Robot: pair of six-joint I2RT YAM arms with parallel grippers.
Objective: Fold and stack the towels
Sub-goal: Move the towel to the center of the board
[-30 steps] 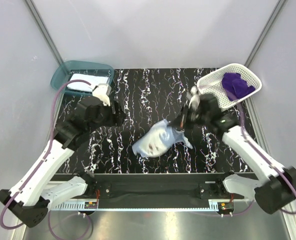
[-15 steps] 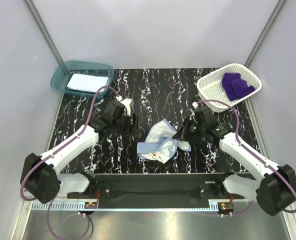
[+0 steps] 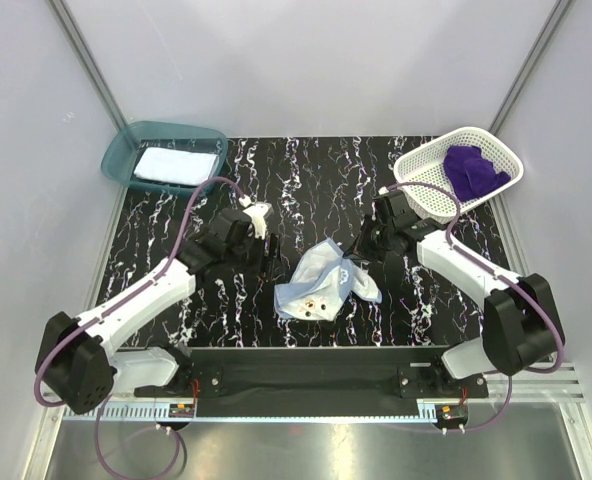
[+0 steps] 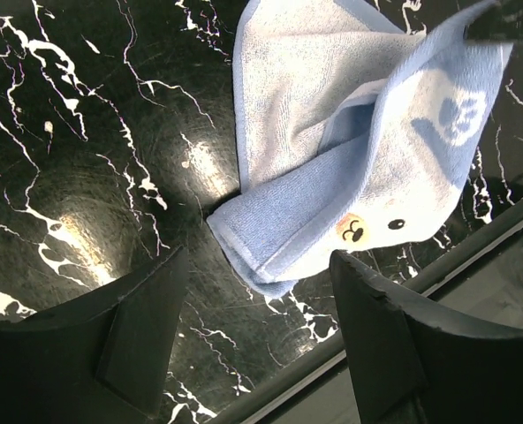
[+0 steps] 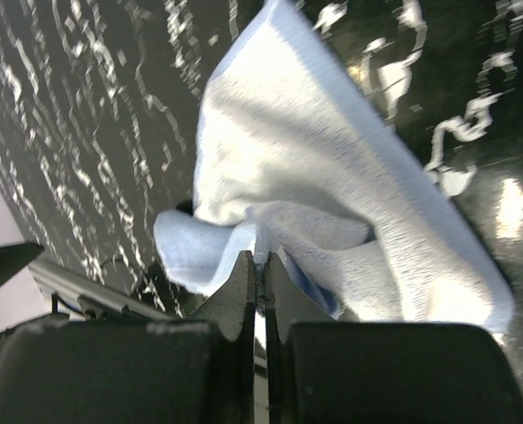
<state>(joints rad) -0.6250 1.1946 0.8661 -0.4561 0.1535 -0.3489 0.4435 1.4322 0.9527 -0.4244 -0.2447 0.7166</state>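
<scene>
The left gripper grabs the light blue towel's near corner [image 3: 281, 307] [image 4: 258, 268] next. Both grippers then pull the towel's edge tight to fold the towel.
The light blue towel [image 3: 321, 282] with the bear-face print lies crumpled in the middle of the black marbled table [image 3: 306, 180]. My right gripper [image 3: 361, 255] is shut on its right edge; the right wrist view shows the pads pinching a fold of the towel [image 5: 332, 203]. My left gripper [image 3: 268, 258] is open and empty just left of the towel, whose near corner [image 4: 270, 256] lies between and ahead of the fingers [image 4: 138, 318]. The white towel [image 3: 166, 165] lies folded in the teal bin. The purple towel [image 3: 473, 170] lies bunched in the white mesh basket.
The teal translucent bin [image 3: 116, 155] stands at the table's back left corner. The white mesh basket [image 3: 421, 172] stands at the back right. A black rail [image 3: 306, 360] runs along the near table edge.
My right gripper has drawn the towel's edge a little back and left. My left gripper has moved slightly toward the towel. A second ago the towel hung lifted.
</scene>
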